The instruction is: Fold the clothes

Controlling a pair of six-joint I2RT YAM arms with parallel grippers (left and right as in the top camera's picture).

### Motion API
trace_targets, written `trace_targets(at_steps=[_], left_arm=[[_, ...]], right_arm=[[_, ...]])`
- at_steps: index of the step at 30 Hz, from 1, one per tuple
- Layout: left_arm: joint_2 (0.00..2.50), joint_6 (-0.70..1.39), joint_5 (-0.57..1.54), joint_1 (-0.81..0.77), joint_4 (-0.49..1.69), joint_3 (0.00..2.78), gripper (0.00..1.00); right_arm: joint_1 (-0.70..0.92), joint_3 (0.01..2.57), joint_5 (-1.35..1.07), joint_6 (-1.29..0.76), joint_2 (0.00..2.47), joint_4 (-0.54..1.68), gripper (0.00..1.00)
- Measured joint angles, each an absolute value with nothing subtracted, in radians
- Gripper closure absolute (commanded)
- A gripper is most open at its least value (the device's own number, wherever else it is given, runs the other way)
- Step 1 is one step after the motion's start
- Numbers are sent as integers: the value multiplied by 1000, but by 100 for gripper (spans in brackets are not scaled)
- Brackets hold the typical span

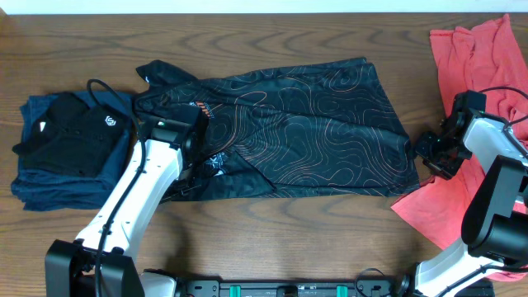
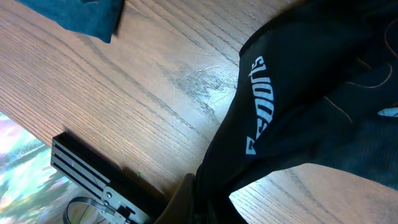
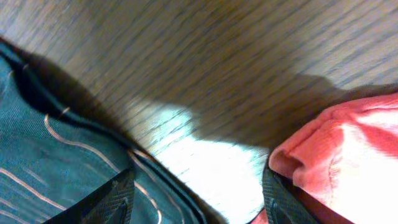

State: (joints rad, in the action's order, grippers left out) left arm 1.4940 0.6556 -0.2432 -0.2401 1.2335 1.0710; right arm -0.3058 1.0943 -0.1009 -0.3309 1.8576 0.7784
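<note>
I should next use my right gripper to grab the black shirt's hem at its near corner (image 1: 410, 189) (image 3: 188, 210), opposite where my left gripper holds the shirt, so that it can be folded evenly.
A black shirt with thin orange contour lines (image 1: 313, 132) lies spread across the middle of the table. My left gripper (image 1: 191, 157) is at its lower left part, shut on a fold of the black fabric (image 2: 298, 106) with white lettering. My right gripper (image 1: 431, 151) is open just off the shirt's right edge; in the right wrist view its fingers (image 3: 196, 199) straddle bare wood, with the shirt's hem (image 3: 56, 155) on the left and a red garment (image 3: 348, 149) on the right.
A stack of folded dark blue and black clothes (image 1: 70, 148) lies at the left. A crumpled red garment (image 1: 478, 99) lies at the right, under the right arm. The table's front edge and a black rail (image 2: 93, 174) lie below the left gripper.
</note>
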Motion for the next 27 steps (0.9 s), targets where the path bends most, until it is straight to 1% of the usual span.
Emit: trace_targets(at_steps=[8,19,27], left_arm=[[1494,656,-243,-240,1234,1071,94],[1494,656,-243,-240,1234,1071,94],[1494,656,-243,-240,1234,1071,94]], right_arm=[[-305,1076,-161,-280,1850,837,35],[-305,970,-178,-262,1781,757,35],[-305,965,-184,-253,1777,773,35]])
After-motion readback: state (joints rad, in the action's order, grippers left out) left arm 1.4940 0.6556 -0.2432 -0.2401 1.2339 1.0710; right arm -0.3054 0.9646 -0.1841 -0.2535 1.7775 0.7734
